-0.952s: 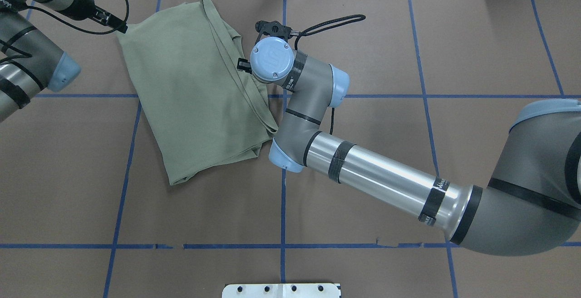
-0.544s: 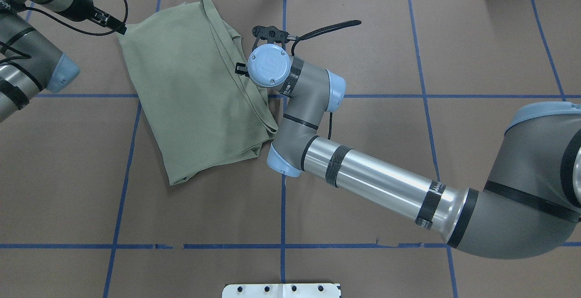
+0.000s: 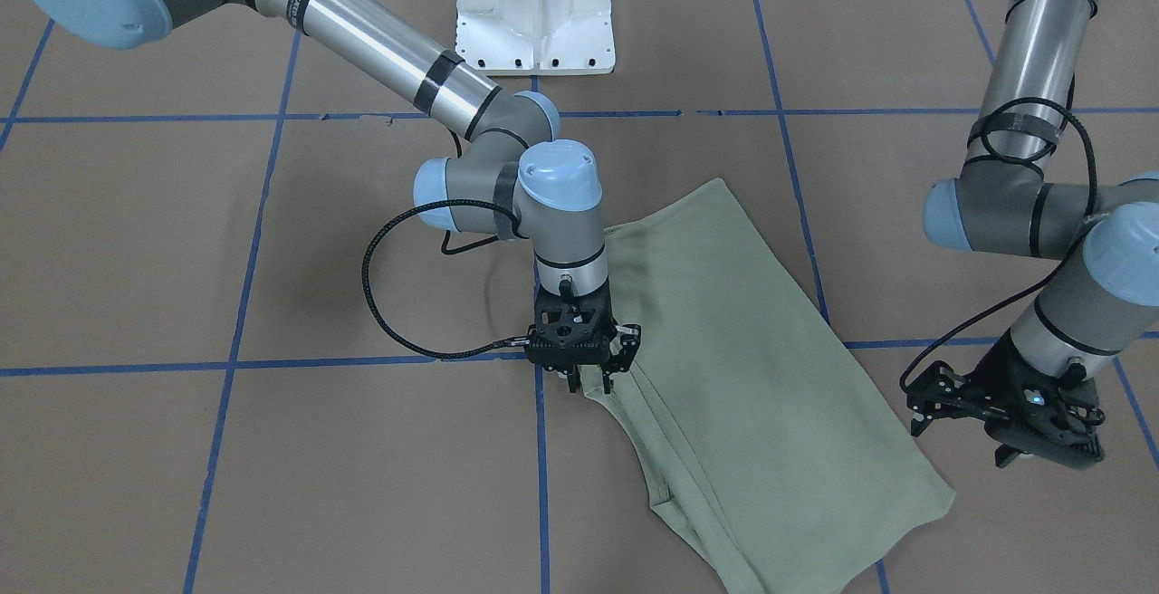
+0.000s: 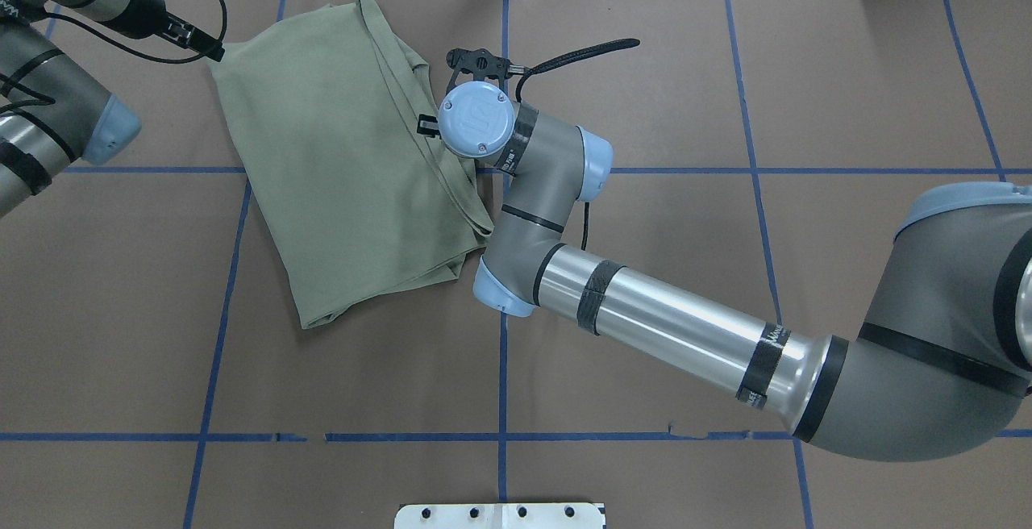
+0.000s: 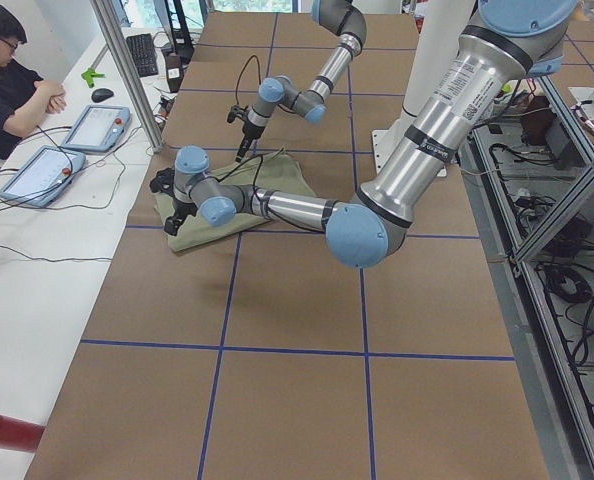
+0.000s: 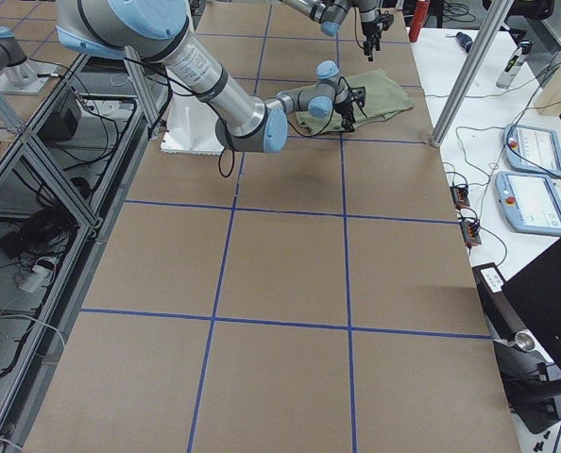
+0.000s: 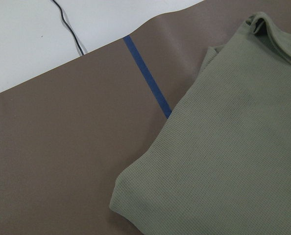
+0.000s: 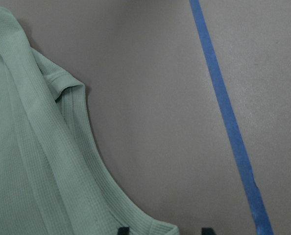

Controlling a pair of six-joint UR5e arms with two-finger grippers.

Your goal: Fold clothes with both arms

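The shirt [image 3: 761, 398] lies flat on the tabletop. So my right gripper pinches it by its ribbed hem corner [image 3: 592, 377] next, where the shirt's edge sticks out.
The pale sage-green shirt [image 4: 339, 150] lies folded flat on the brown table, in the far left part of the overhead view; it also shows in the front view [image 3: 751, 377]. My right gripper [image 3: 590, 384] points down at a slant at the shirt's edge nearest the table's middle. It is part open and closing. In the right wrist view the fingertips [image 8: 123, 230] stand on either side of the ribbed hem [image 8: 150, 226]. My left gripper [image 3: 1032, 449] is open and empty. It hovers just off the shirt's far left corner [image 7: 131, 196], apart from the cloth.
The white pedestal [image 3: 536, 14] stands at the robot's side of the table. A black cable loop [image 3: 389, 304] hangs from my right wrist. Blue tape lines [image 4: 501, 351] grid the brown table. An operator [image 5: 17, 80] sits past the table's far edge.
My right wrist has shifted slightly left, further over the shirt's edge, and turned a little. The left arm and the shirt have not moved.
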